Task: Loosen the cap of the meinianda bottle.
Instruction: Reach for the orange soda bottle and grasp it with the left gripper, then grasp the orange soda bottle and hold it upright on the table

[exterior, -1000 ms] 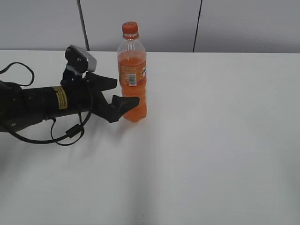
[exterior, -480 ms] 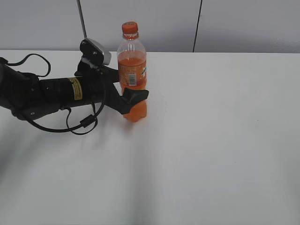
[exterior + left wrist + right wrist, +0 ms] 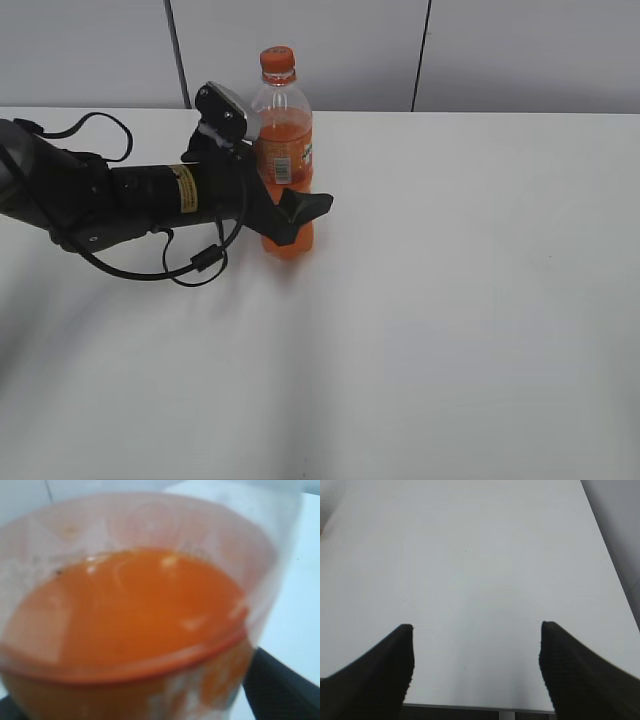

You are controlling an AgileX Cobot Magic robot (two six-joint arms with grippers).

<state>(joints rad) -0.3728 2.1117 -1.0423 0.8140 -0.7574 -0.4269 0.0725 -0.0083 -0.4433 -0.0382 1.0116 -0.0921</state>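
The robot's left gripper needs to hold the bottle steady so that its cap can be loosened. For that, it should next grab the meinianda bottle by its lower body.
The meinianda bottle stands upright on the white table at the back middle, with orange liquid and an orange label. Its orange cap is on top. My left gripper is open and straddles the bottle's lower body, with one black finger in front and the other behind it. In the left wrist view the bottle fills the frame, blurred, and a finger shows at the lower right with a small gap to it. The cap is out of that view. My right gripper is open and empty over bare table.
The white table stretches to the right and front of the bottle. A grey panelled wall stands behind the table's far edge. The left arm and its looped cable lie across the left of the table.
My left arm has moved right, and its open fingers have slid around the bottle's lower body. The bottle has stayed in place.
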